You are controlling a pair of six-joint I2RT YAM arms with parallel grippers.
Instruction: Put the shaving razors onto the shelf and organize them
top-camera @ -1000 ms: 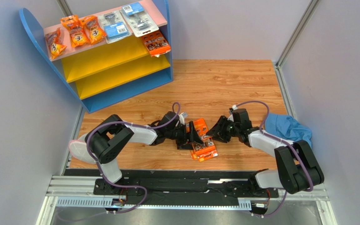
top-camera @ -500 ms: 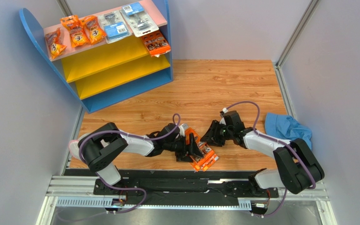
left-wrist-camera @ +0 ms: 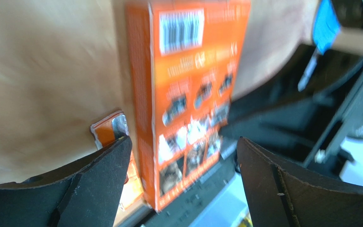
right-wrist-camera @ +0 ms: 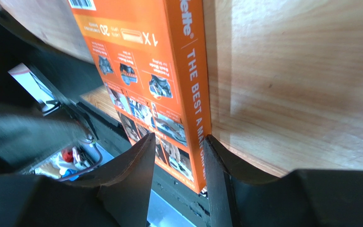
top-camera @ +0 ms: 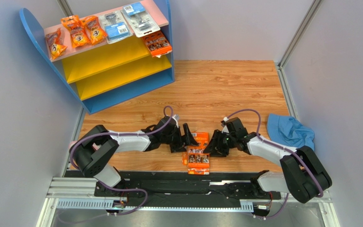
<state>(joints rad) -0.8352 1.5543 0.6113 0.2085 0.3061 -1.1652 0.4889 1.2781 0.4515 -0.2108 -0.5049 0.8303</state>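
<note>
I need to grab the orange razor box (top-camera: pixel 197 158) with my left gripper by its narrow side opposite my right gripper. That leaves the right gripper's side free to hand over.
An orange razor card (top-camera: pixel 197 158) rests near the table's front edge, between my two grippers. In the left wrist view the card (left-wrist-camera: pixel 188 94) stands between the wide-apart fingers of my open left gripper (left-wrist-camera: pixel 183 146), which touch nothing. A smaller orange pack (top-camera: pixel 201 138) lies just left of it. My right gripper (top-camera: pixel 215 147) is at the card's right edge. Its jaws (right-wrist-camera: pixel 178 142) are partly apart and straddle the card's narrow side (right-wrist-camera: pixel 195 85). The shelf (top-camera: pixel 36 38) at the back left carries orange bags (top-camera: pixel 77 30) and blister packs (top-camera: pixel 117 24) on top. Another orange card (top-camera: pixel 157 43) sits on its upper yellow board.
A crumpled blue cloth (top-camera: pixel 290 130) lies on the table's right side, against the wall. The black rail (top-camera: pixel 178 187) carrying the arm bases runs just in front of the card. Grey walls close in the left, right and back.
My open left gripper moved with the orange card toward the front edge, then drew back left. My right gripper slid toward the front at the card's right edge.
</note>
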